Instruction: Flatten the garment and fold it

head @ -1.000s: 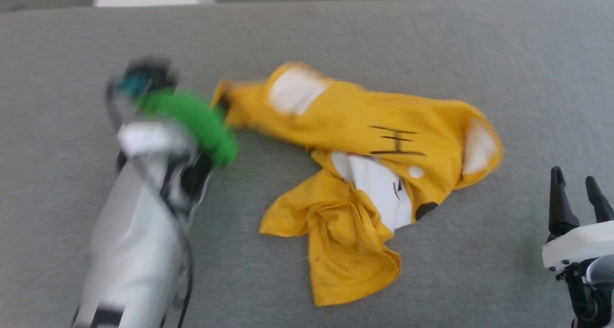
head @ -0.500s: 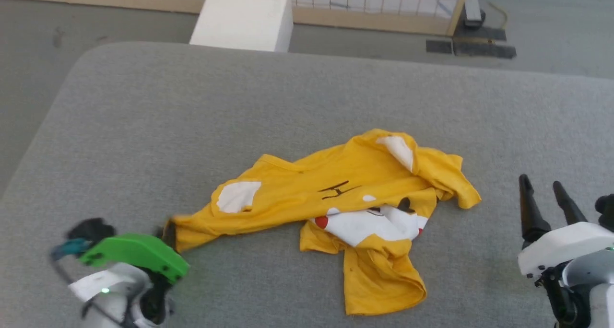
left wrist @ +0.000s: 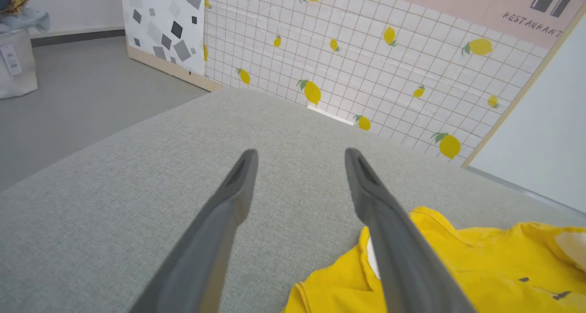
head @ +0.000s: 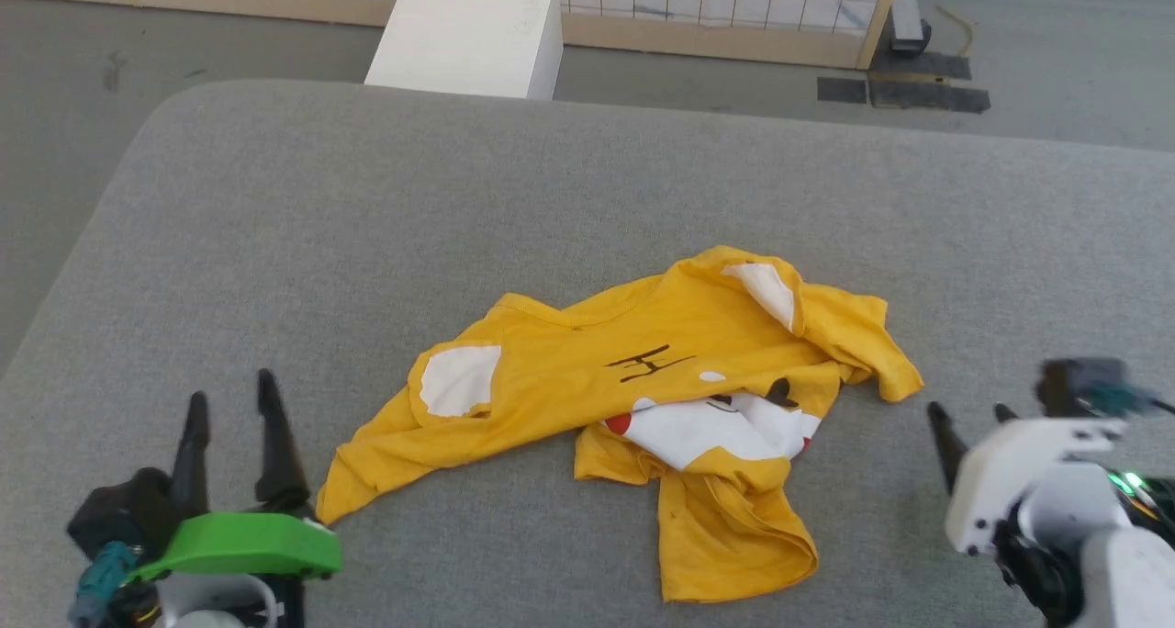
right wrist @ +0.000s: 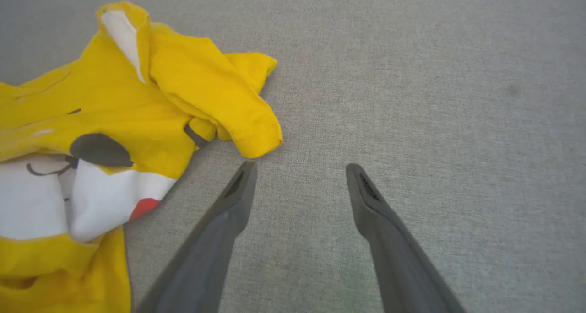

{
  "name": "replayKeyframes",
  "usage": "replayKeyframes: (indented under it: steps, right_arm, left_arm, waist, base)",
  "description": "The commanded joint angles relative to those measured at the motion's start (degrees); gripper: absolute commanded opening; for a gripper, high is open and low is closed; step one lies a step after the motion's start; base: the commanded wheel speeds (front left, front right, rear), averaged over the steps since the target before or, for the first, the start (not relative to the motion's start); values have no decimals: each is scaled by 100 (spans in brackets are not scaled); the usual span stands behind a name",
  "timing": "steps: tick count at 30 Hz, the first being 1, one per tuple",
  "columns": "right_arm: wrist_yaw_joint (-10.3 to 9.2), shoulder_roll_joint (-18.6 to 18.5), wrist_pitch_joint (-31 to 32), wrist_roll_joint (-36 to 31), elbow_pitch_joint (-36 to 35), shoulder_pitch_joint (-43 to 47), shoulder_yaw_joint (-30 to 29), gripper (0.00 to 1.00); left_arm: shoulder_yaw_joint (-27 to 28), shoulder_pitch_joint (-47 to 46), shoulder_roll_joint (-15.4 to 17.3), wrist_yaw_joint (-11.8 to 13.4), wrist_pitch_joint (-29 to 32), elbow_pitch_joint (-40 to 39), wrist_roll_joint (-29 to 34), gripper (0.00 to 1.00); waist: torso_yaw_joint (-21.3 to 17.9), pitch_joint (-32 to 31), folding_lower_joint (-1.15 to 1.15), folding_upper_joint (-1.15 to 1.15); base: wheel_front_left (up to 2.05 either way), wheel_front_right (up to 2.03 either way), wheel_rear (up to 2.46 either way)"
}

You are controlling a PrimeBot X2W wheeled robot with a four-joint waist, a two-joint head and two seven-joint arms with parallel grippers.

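Note:
I should next use my right gripper to grab the T-shirt by its folded sleeve (head: 889,369). This is to spread the crumpled T-shirt (head: 595,364) flat for folding.
The mustard-yellow T-shirt (head: 633,398) lies crumpled on the grey cushion surface (head: 459,206), with white patches, black stripes and a red dot showing. My left gripper (head: 229,398) stands open at the lower left, just left of the shirt's near corner, holding nothing. In the left wrist view the open left gripper (left wrist: 300,153) points over bare cushion, the shirt (left wrist: 480,267) at its right. My right gripper (head: 968,412) is open at the lower right, apart from the shirt. In the right wrist view the right gripper (right wrist: 300,166) sits just below a folded sleeve of the shirt (right wrist: 137,107).
A white block (head: 468,31) stands on the floor beyond the cushion's far edge. A tiled panel with lemon prints (left wrist: 366,56) runs behind it. The grey floor (head: 55,105) drops away at the left. A white fabric bin (left wrist: 16,61) stands far left.
My left gripper has let go of the shirt's corner, opened and turned its fingers upward. The right arm has turned and moved slightly inward. The shirt lies almost as before.

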Motion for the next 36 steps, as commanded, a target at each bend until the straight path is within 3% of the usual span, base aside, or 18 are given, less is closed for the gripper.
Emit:
replayKeyframes:
  steps: [1, 9, 20, 21, 22, 24, 33, 36]
  right_arm:
    - [-8, -23, 325, -214, -38, -238, 164, 100]
    - [-8, -508, 1433, -534, 166, -919, 681, 100]
    - [-8, -679, 1473, -376, 448, -1054, 925, 100]
    - [-8, -685, 1423, -361, 443, -1065, 920, 82]
    - [-8, -691, 1376, -358, 443, -1077, 918, 27]
    - [-8, -708, 1223, -351, 416, -1106, 918, 0]
    - [-8, -693, 891, -219, 241, -1059, 781, 0]
    - [-8, -663, 853, -166, 22, -979, 646, 0]
  left_arm:
    - [37, 94, -130, -80, -41, -66, 162, 100]
    - [232, -77, -510, -420, -43, -71, 484, 100]
    - [367, -263, -653, -695, -44, 147, 595, 100]
    - [375, -269, -658, -713, -44, 169, 589, 100]
    - [383, -275, -662, -726, -44, 188, 588, 100]
    - [361, -278, -667, -758, -44, 254, 592, 100]
    - [337, -299, -676, -782, -14, 460, 476, 100]
    - [303, -377, -648, -661, 560, 359, 349, 100]
  waist:
    - [53, 119, 0, 0]
    - [290, 477, 0, 0]
    - [462, 721, 0, 0]
    - [459, 729, 0, 0]
    - [455, 731, 0, 0]
    - [447, 720, 0, 0]
    - [374, 540, 0, 0]
    - [371, 487, 0, 0]
  base:
    - [0, 0, 0]
    - [0, 0, 0]
    - [0, 0, 0]
    - [0, 0, 0]
    - [0, 0, 0]
    - [0, 0, 0]
    - [0, 0, 0]
    - [0, 0, 0]
